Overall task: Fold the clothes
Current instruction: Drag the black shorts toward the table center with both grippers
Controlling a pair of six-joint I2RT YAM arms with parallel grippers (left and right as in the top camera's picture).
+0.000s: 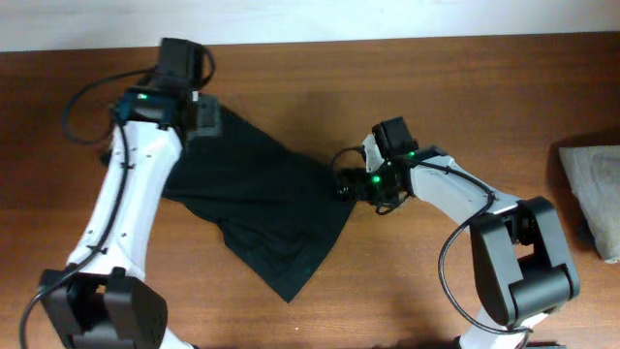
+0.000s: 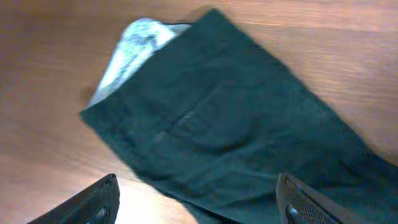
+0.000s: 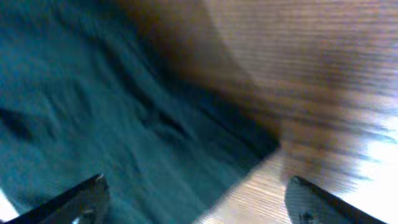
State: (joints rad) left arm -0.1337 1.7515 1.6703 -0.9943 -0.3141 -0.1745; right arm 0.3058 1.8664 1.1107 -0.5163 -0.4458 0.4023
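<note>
My left gripper should next lift and spread the black garment (image 2: 236,130), taking hold of its far corner (image 2: 209,23) by the light grey lining, opposite my right gripper.
The black garment (image 1: 257,204) lies spread on the wooden table, between the two arms. My left gripper (image 1: 199,116) is open above its far left corner; in the left wrist view the garment (image 2: 236,130) fills the middle, with a light grey lining strip (image 2: 127,56) at its far edge, and the fingers (image 2: 196,208) hold nothing. My right gripper (image 1: 341,184) is open at the garment's right edge; the right wrist view shows the cloth (image 3: 106,118) under the spread fingers (image 3: 196,205), blurred.
A smaller light grey folded cloth (image 1: 593,189) lies at the table's right edge. Bare wood (image 1: 436,97) shows behind and in front of the garment. The table's far edge (image 1: 387,41) meets a white wall.
</note>
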